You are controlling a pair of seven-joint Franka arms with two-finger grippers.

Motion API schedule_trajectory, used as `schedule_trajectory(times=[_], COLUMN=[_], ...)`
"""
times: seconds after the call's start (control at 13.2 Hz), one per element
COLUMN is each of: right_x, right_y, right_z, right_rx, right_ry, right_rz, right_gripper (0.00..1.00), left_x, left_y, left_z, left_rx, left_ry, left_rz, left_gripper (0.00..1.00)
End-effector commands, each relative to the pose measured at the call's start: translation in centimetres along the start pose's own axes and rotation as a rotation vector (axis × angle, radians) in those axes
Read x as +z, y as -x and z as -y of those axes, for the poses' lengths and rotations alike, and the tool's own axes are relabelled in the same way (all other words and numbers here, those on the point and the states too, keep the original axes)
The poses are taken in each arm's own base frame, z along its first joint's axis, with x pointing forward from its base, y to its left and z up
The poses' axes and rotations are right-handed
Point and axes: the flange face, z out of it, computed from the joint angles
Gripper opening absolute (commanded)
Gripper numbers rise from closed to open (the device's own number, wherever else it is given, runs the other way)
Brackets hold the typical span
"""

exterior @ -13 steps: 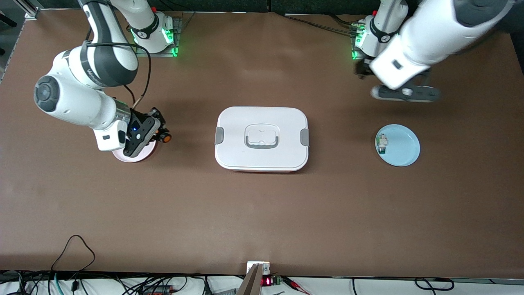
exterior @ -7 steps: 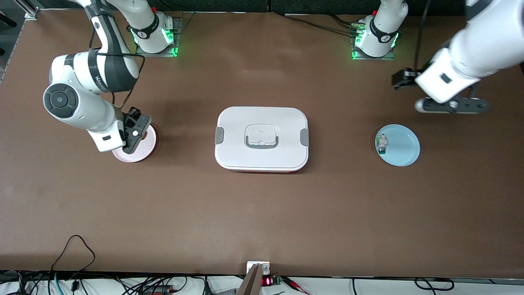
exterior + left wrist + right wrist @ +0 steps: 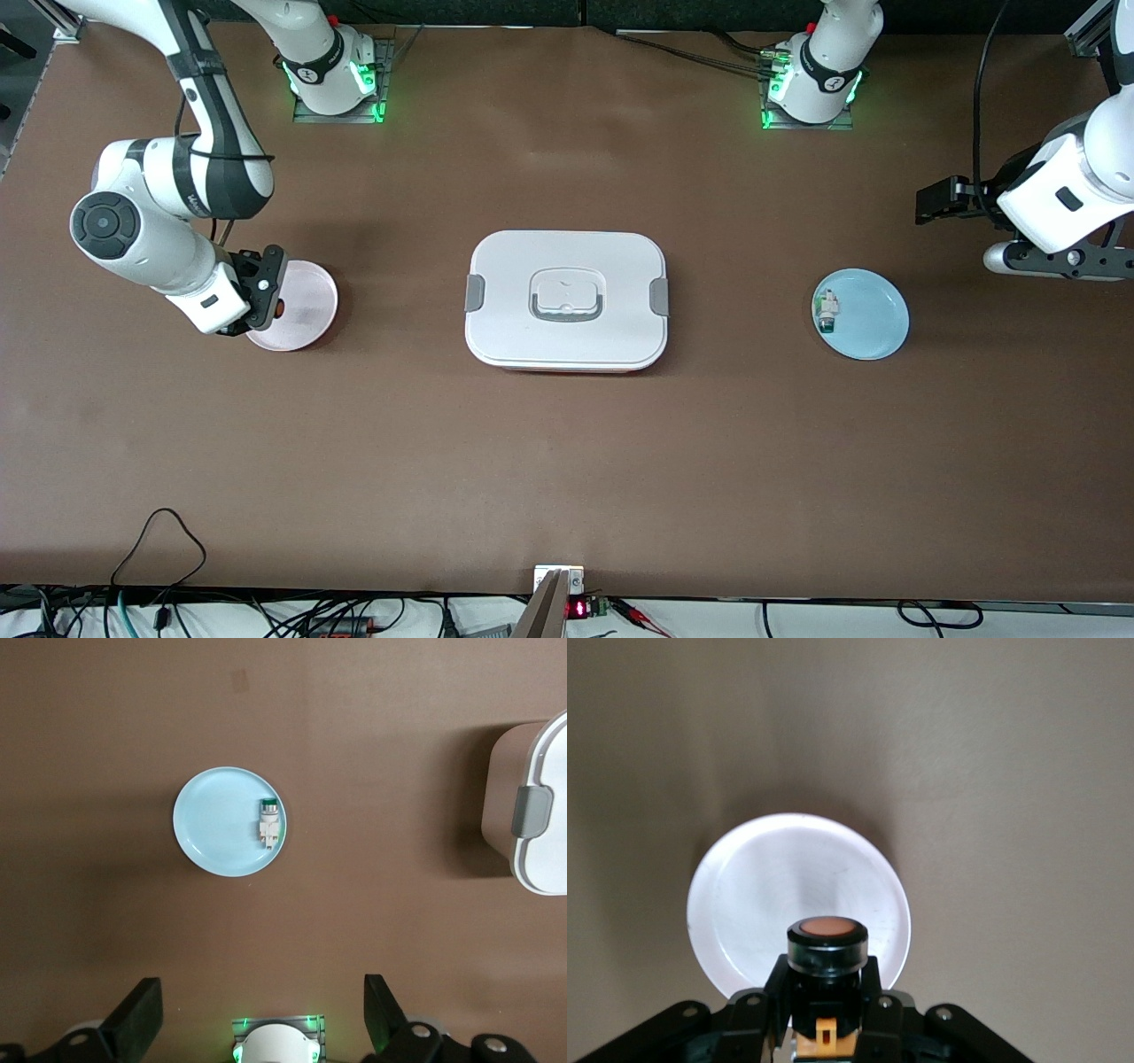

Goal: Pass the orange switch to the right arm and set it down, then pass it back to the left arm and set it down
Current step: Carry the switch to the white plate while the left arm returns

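Observation:
The orange switch stays in my right gripper for now, as it hangs high above the pink plate in the right wrist view and would fall if released now. I should lower it about 11 cm first, then let go of it on the plate.
The orange switch, black-bodied with a round orange-topped end, sits clamped between the fingers of my right gripper, which is shut on it. In the front view that gripper hangs over the rim of a pink plate, with a bit of the switch showing. The white box with grey clips and handle stands mid-table. My left gripper is open and empty over bare table at the left arm's end; its fingers stand wide apart.
A light blue plate holding a white-and-green component lies between the box and the left arm's end. The same plate and the box's corner show in the left wrist view. Cables run along the table's near edge.
My right gripper swung with the switch from the box side of the pink plate to the plate's outer rim. The left arm moved away from the blue plate toward its end of the table.

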Motion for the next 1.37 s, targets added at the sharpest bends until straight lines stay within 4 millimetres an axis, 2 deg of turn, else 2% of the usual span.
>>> schedule_trajectory(times=[0.0,0.15,0.3,0.46,0.61,0.76,0.91,1.29], right_x=[3.1,5.2,6.3,6.6,7.6,9.0,9.5,11.6], right_y=[0.4,0.3,0.4,1.0,1.4,1.9,1.9,2.1], right_z=[2.6,4.1,4.4,4.4,4.4,4.3,4.3,4.3], right_rx=[-0.065,-0.096,-0.137,-0.163,-0.177,-0.167,-0.163,-0.135], right_ry=[0.020,0.038,0.038,0.036,0.045,0.045,0.048,0.039], right_rz=[-0.004,-0.010,-0.011,-0.011,-0.015,-0.017,-0.020,-0.029], right_gripper=[0.28,0.28,0.28,0.28,0.28,0.28,0.28,0.28], left_x=[-0.4,-1.2,-1.3,-1.1,-0.9,-0.9,-0.9,-0.6], left_y=[0.5,0.8,0.8,1.3,2.5,2.3,2.3,2.6], left_z=[-1.1,-1.0,-1.4,-0.6,-1.1,-1.1,-1.4,-0.7], left_rx=[-0.002,-0.018,-0.022,-0.043,-0.047,-0.066,-0.069,-0.080], left_ry=[0.020,0.010,0.003,0.051,0.049,0.047,0.047,0.048], left_rz=[-0.027,-0.063,-0.068,-0.061,-0.077,-0.075,-0.075,-0.048], left_gripper=[1.00,1.00,1.00,1.00,1.00,1.00,1.00,1.00])
